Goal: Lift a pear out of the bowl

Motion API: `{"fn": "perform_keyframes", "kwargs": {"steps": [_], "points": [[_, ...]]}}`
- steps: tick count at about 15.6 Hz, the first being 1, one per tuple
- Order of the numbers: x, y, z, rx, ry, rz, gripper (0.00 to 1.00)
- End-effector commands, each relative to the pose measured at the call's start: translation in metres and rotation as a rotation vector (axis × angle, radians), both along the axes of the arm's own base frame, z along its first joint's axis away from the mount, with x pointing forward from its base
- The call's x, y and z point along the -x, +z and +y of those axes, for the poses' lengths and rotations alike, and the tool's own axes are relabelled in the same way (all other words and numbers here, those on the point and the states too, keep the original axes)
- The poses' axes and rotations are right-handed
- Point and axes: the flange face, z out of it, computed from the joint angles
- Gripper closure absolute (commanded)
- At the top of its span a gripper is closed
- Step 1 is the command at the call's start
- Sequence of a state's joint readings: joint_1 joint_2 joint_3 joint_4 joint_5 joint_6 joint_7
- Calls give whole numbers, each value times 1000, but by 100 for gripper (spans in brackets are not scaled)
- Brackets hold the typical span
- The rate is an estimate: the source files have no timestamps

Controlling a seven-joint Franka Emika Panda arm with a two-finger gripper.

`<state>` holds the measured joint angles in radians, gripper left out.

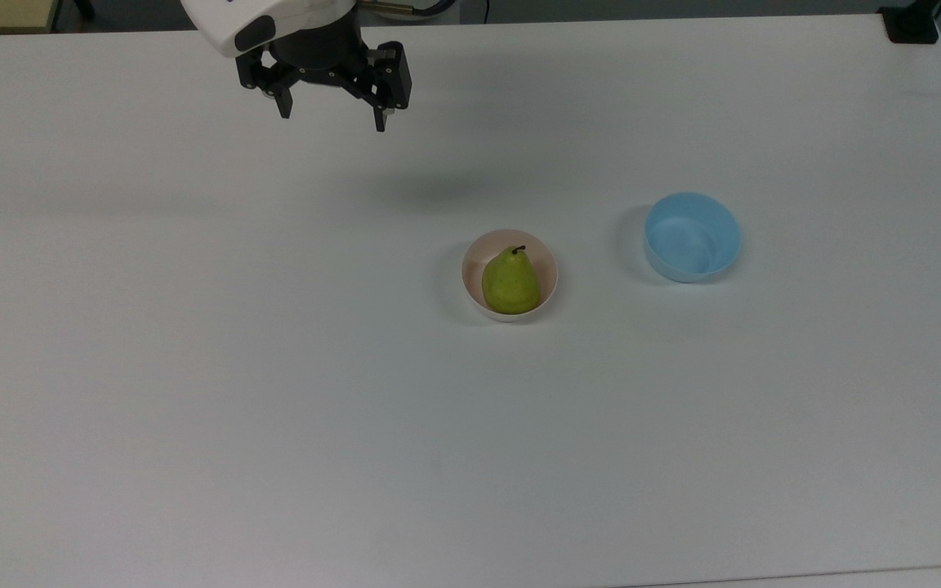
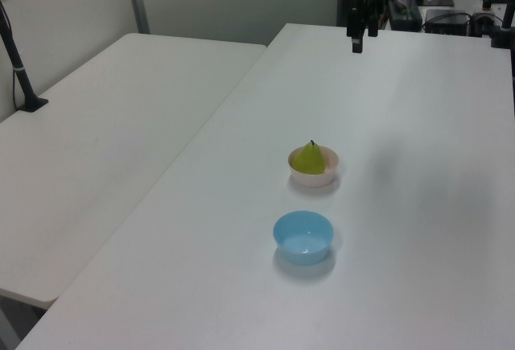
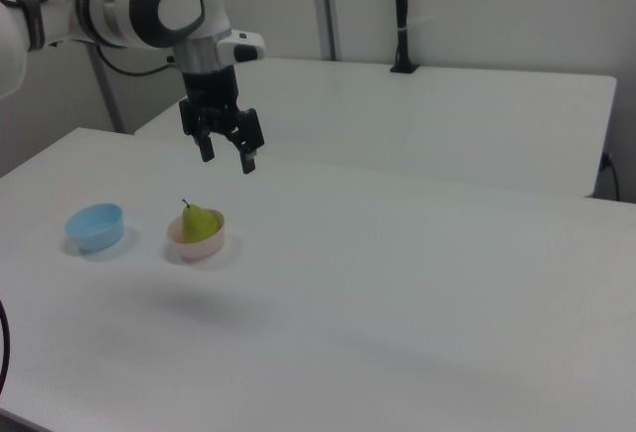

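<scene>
I will lift the pear out of the pale pink bowl [image 2: 315, 178], so next my gripper will grab it by its rounded body [image 2: 308, 162].
A yellow-green pear [image 1: 510, 282] with a dark stem stands upright in a pale pink bowl [image 1: 474, 251] near the middle of the white table. The same pear [image 3: 199, 222] and bowl [image 3: 204, 248] appear in the right view, and the pear [image 2: 308, 158] in its bowl [image 2: 315, 178] in the left view. My gripper [image 1: 331, 120] hangs open and empty high above the table, toward the top view's upper left, well away from the bowl. In the right view the gripper [image 3: 229, 160] hovers above and slightly right of the pear.
A light blue bowl [image 1: 692, 237] sits empty to the right of the pink bowl in the top view, and the blue bowl [image 3: 95, 226] is at the right view's left. A second white table [image 2: 105, 133] adjoins. A black post [image 2: 18, 64] stands on it.
</scene>
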<state>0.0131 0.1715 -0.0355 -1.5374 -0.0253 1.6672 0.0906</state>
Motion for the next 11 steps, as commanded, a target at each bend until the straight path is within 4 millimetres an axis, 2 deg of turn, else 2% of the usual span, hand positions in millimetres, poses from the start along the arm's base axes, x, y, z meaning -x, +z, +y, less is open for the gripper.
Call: {"fn": "perform_keyframes", "kwargs": {"steps": [1, 6, 9, 11], "points": [[8, 6, -2, -4, -7, 1, 0], [7, 4, 1, -3, -3, 4, 0], [1, -4, 7, -9, 3, -1, 0], [-8, -4, 33, -5, 39, -60, 0]]}}
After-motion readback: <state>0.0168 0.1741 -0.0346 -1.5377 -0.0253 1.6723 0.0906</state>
